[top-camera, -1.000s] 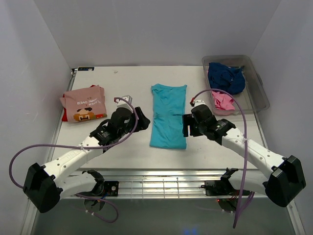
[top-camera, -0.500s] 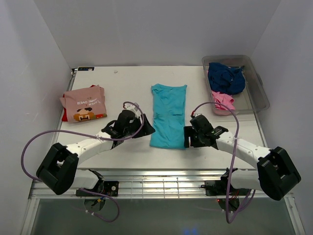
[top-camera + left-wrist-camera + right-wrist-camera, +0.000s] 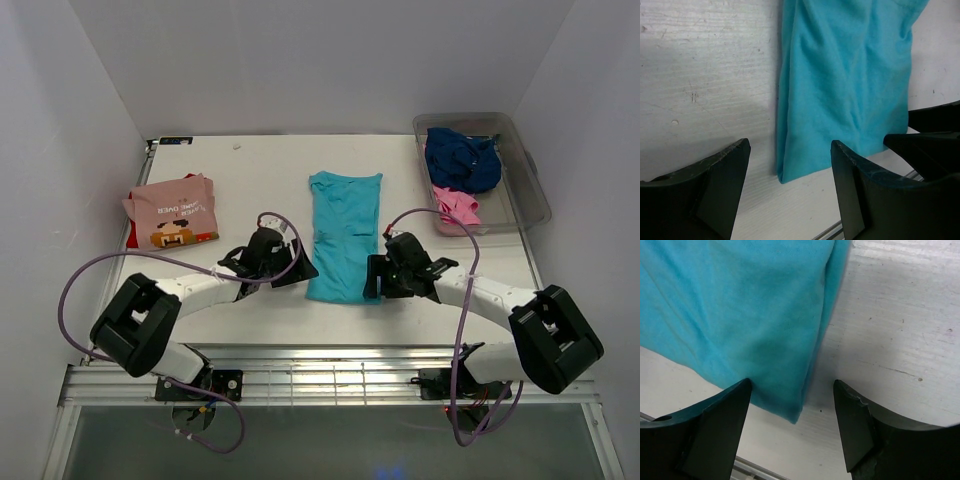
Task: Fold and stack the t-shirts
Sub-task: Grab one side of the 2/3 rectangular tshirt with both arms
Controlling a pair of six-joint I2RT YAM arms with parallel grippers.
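My right gripper grips the turquoise t-shirt (image 3: pixel 345 235) by its near corner next, opposite my left gripper's corner, to fold the t-shirt's near end over evenly.
A turquoise t-shirt (image 3: pixel 345 235) lies folded into a long strip in the middle of the table. My left gripper (image 3: pixel 300 268) is low at its near left corner, open, and that corner of the turquoise t-shirt (image 3: pixel 845 90) sits between the two fingers of the left gripper (image 3: pixel 790 150). My right gripper (image 3: pixel 372 278) is low at the near right corner, open. In the right wrist view the corner of the turquoise t-shirt (image 3: pixel 740 315) lies between the fingers of the right gripper (image 3: pixel 791 387). Neither holds cloth. A folded salmon-pink t-shirt (image 3: pixel 170 210) lies on a red one (image 3: pixel 133 235) at the left.
A clear grey tub (image 3: pixel 535 195) at the back right holds a crumpled navy tee (image 3: pixel 462 158) and a bright pink one (image 3: pixel 457 207). The table's near edge and a metal rail (image 3: pixel 330 370) run just in front of both grippers.
Both arms have dropped lower and come in toward the near corners of the turquoise t-shirt. The shirt itself has not moved.
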